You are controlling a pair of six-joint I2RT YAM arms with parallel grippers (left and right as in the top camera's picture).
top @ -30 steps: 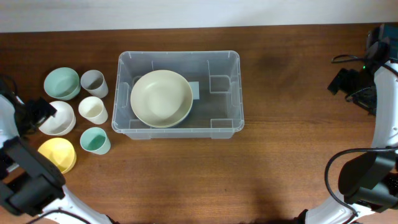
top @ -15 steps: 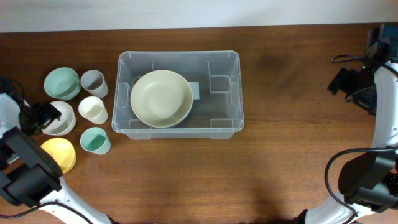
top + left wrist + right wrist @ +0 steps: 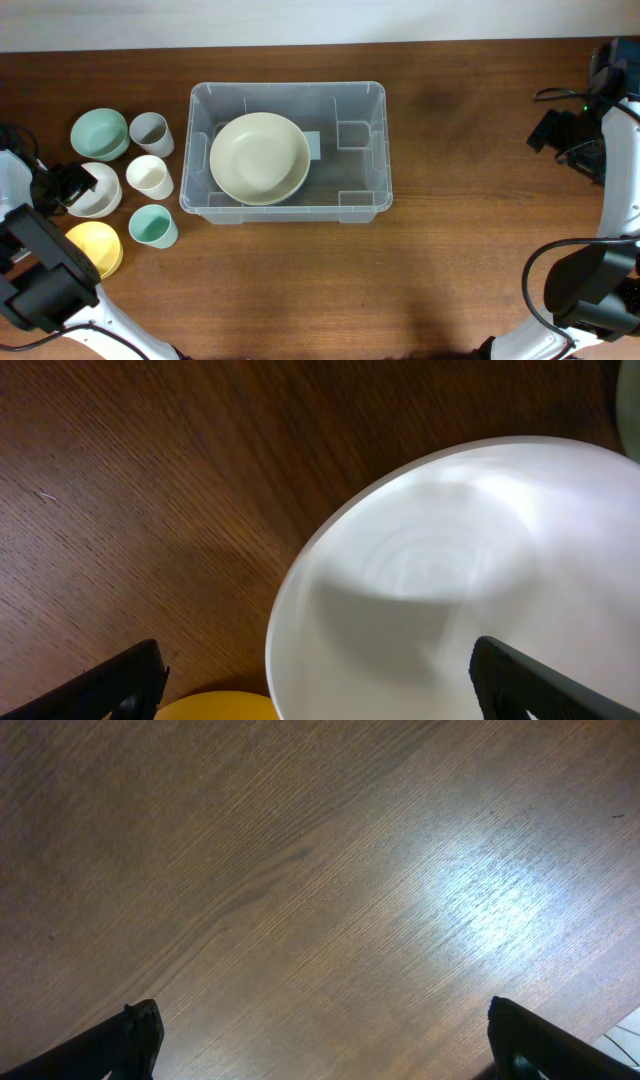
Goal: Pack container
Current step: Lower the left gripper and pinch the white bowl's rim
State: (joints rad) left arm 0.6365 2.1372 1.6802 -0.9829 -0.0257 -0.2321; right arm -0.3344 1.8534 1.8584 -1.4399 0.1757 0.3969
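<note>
I should lower my left gripper first and then close it on the white bowl, because the white bowl's rim (image 3: 73, 206) (image 3: 272, 659) is below the open fingers.
The container (image 3: 352, 165), a clear plastic bin, stands mid-table with a large cream bowl (image 3: 259, 158) inside it. To its left stand a green bowl (image 3: 99, 133), a white bowl (image 3: 98, 190), a yellow bowl (image 3: 93, 248), a grey cup (image 3: 151, 133), a cream cup (image 3: 149, 177) and a teal cup (image 3: 152, 226). My left gripper (image 3: 68, 186) hangs open over the white bowl's left rim. In the left wrist view the left gripper (image 3: 320, 690) straddles the rim of the white bowl (image 3: 470, 580), with the yellow bowl (image 3: 210, 707) just below. My right gripper (image 3: 560, 131) is open at the far right, and the right wrist view shows the right gripper (image 3: 335, 1045) above bare wood.
Dark wooden table (image 3: 450, 250). Cables and the right arm's forearm and elbow (image 3: 600, 290) take up the right edge. The left arm's elbow (image 3: 45, 290) sits at the front left, close to the yellow bowl.
The left arm has shifted slightly, settling its gripper at the white bowl's left rim. The right arm and all the dishes are unmoved.
</note>
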